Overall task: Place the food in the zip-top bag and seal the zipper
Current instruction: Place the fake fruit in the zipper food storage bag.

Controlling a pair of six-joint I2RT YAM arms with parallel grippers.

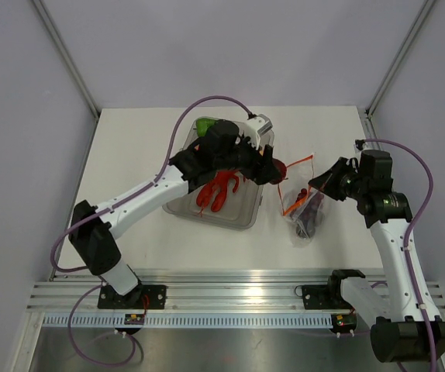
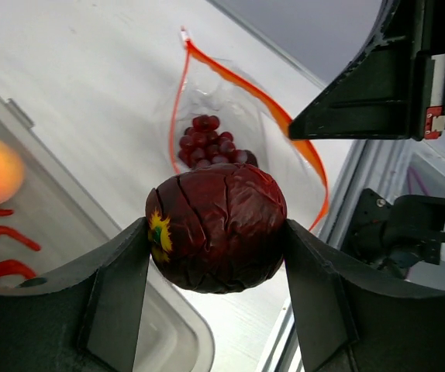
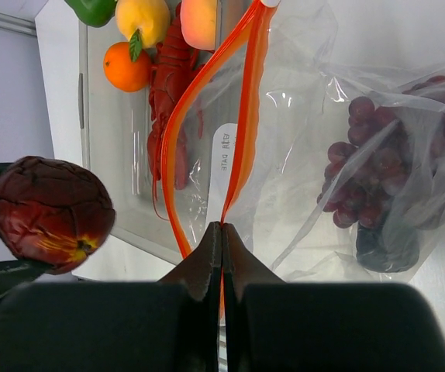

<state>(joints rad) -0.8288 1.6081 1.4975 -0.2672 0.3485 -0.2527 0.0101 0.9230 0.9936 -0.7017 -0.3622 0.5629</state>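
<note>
The apple is short of the bag's opening and would fall outside the bag, so my left gripper should move it toward the opening before letting go.
My left gripper (image 2: 216, 232) is shut on a dark red apple (image 2: 216, 226) and holds it in the air just left of the bag's mouth; the apple also shows in the right wrist view (image 3: 48, 213). The clear zip-top bag (image 1: 309, 209) lies right of the tray with purple grapes (image 3: 381, 167) inside. My right gripper (image 3: 222, 232) is shut on the bag's red-orange zipper strip (image 3: 242, 132) and holds the mouth open and raised. The red lobster (image 1: 219, 190), orange (image 3: 125, 67), yellow fruit (image 3: 151, 17), peach (image 3: 199, 22) and green pepper (image 1: 205, 124) lie in the tray.
The clear-grey plastic tray (image 1: 234, 218) sits mid-table under the left arm. Grey walls close in the white table (image 1: 137, 155) at the back and sides. An aluminium rail (image 1: 230, 287) with both arm bases runs along the near edge.
</note>
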